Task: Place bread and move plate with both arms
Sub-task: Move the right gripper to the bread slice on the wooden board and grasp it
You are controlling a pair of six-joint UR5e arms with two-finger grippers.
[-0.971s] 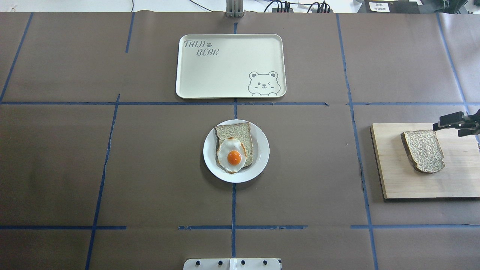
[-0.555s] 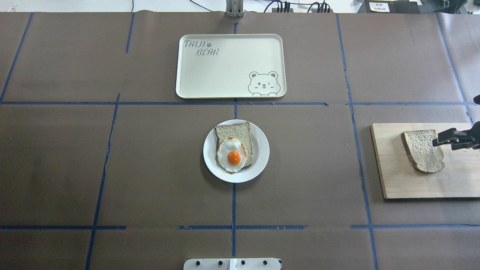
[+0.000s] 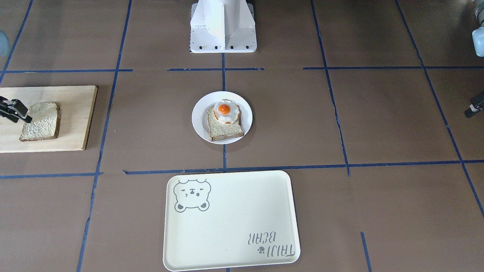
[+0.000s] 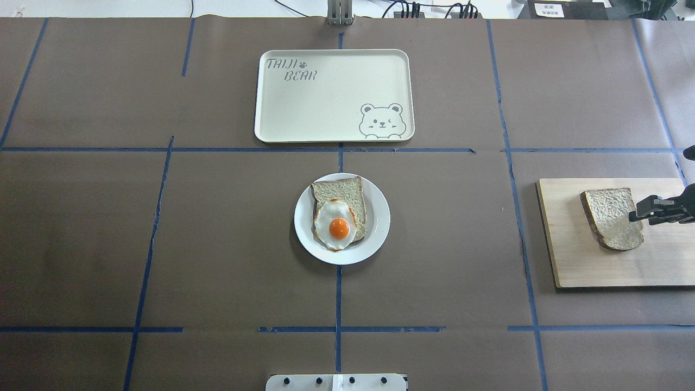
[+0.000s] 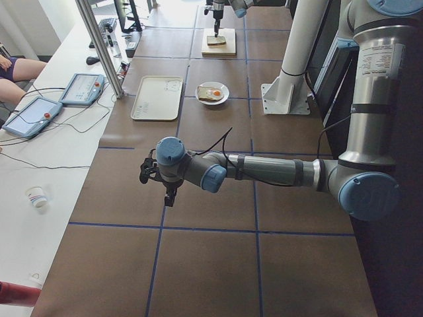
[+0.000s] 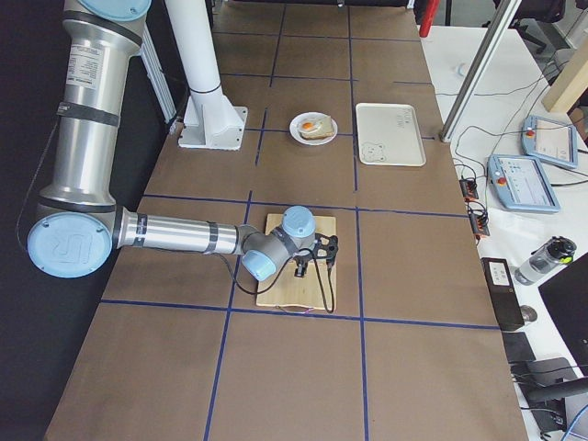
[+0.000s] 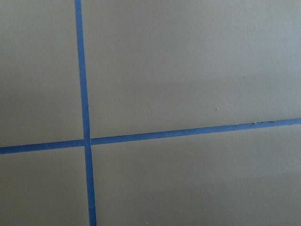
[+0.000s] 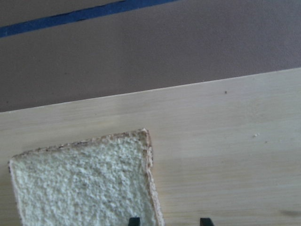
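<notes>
My right gripper grabs the plain bread slice by its crust edge (image 8: 154, 197) next, to top the egg sandwich on the plate.
The plain bread (image 4: 613, 217) lies flat on a wooden cutting board (image 4: 597, 266) at the table's right end. My right gripper (image 4: 636, 212) is open at the slice's right edge, holding nothing. In the right wrist view its two fingertips (image 8: 134, 220) stand apart, one over the bread (image 8: 80, 183) edge and one over the board. The white plate (image 4: 380, 217) sits mid-table and bears another slice with a fried egg (image 4: 339, 220). My left gripper (image 5: 165, 188) hovers over bare table far to the left; I cannot tell whether it is open.
A cream bear tray (image 4: 326, 108) lies beyond the plate, on the far side of a blue tape line. The white pedestal base (image 3: 223, 26) stands on the robot's side of the plate. The left wrist view shows only brown table and blue tape.
My right gripper has moved from the board's far edge toward the robot, to sit alongside the bread's right edge. The bread, the plate and the tray have not moved.
</notes>
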